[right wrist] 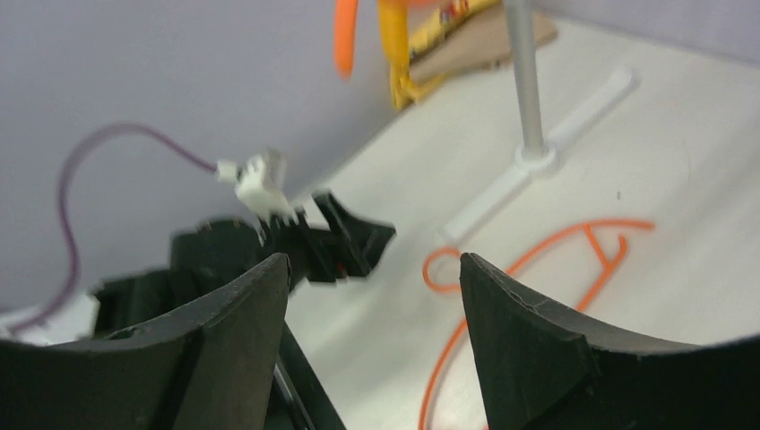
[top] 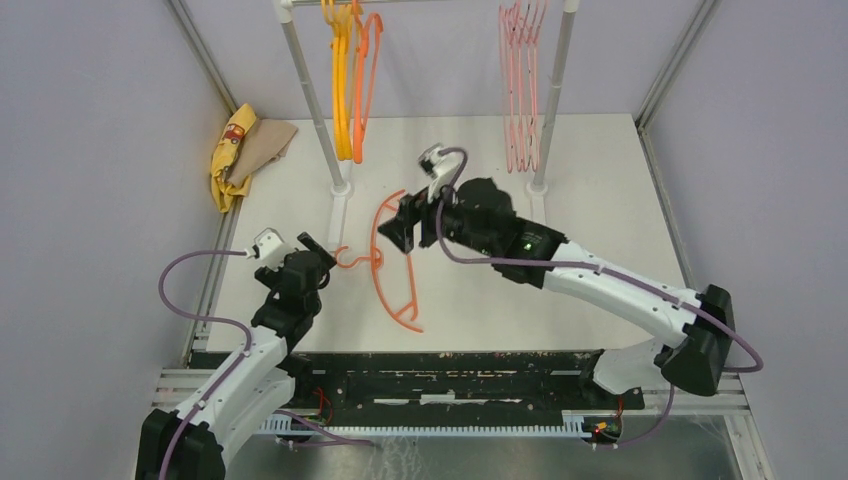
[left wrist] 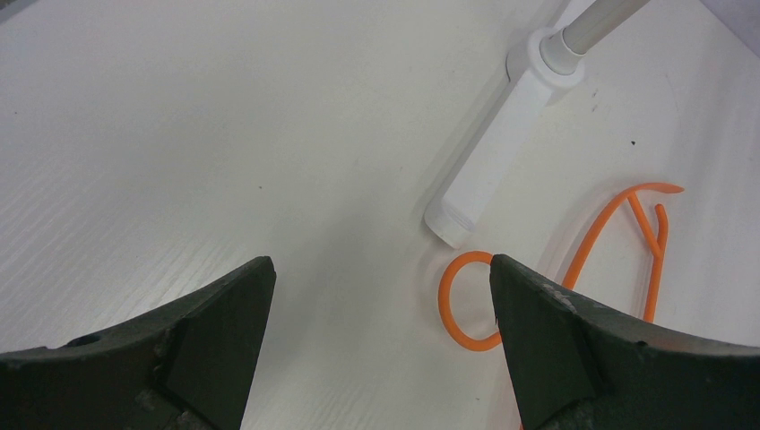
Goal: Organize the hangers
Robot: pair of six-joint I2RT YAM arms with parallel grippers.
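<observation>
The right gripper needs to grab the orange hanger next by its curved side near the hanger's closer end (top: 384,296) (right wrist: 427,408), so the hanger's hook stays free to hang on the rack.
An orange hanger (top: 392,285) lies flat on the white table, its hook (top: 347,259) pointing left. My left gripper (top: 318,252) is open and empty just left of that hook; in the left wrist view (left wrist: 381,269) the hook (left wrist: 457,305) sits beside the right finger. My right gripper (top: 400,225) is open and empty above the hanger's upper side; its view (right wrist: 372,269) shows the hanger (right wrist: 556,251) below. Yellow-orange hangers (top: 343,90) and an orange one (top: 366,85) hang at the rack's left end. Pale pink hangers (top: 520,85) hang at its right end.
The white-poled rack stands at the back on two poles (top: 315,110) (top: 552,100), each with a foot bar on the table (top: 338,215). A yellow and tan cloth bundle (top: 245,150) lies at the far left. Metal frame posts border the table.
</observation>
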